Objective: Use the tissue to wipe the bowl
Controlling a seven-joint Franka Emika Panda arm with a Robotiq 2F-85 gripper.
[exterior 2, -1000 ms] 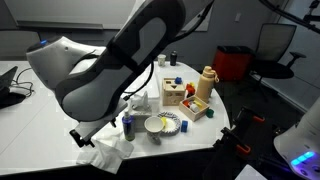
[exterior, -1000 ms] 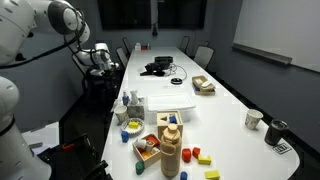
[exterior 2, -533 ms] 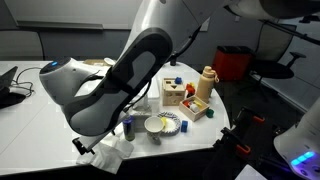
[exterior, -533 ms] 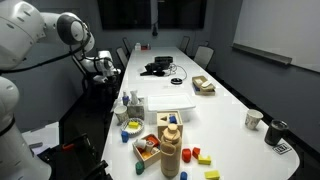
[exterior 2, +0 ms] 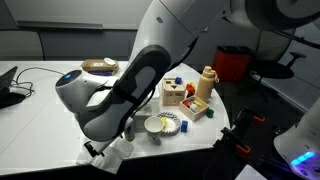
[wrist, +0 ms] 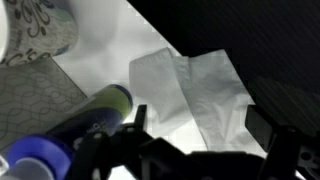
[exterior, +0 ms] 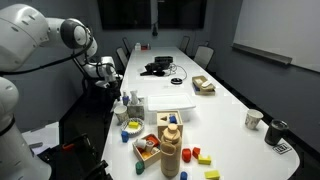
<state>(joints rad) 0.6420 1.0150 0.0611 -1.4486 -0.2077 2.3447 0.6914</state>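
In the wrist view my open fingers are above the raised fold of the tissue [wrist: 196,88], so it is too early to close. My gripper lowers first, then closes on the fold.
The tissue [wrist: 196,88] is a white crumpled sheet lying on the white table near its edge; it also shows in an exterior view [exterior 2: 110,158]. My gripper [wrist: 198,126] is open and hovers just above the tissue, with one dark finger [wrist: 136,122] on each side of it and nothing held. The patterned cup [exterior 2: 157,125] sits on the table beside the tissue, and its rim shows at the top left of the wrist view [wrist: 40,30]. In an exterior view the arm [exterior: 105,68] reaches over the table's side edge with the gripper pointing down.
A bottle with a blue cap [wrist: 60,135] lies close to the gripper, between cup and tissue. A wooden box of blocks [exterior 2: 178,93], a wooden bottle [exterior 2: 205,85] and small coloured blocks stand beyond the cup. A flat white box [exterior: 170,102] lies mid-table.
The arm has swung lower and closer to the table edge, bringing the gripper down over the tissue. The tissue and cup have not moved.
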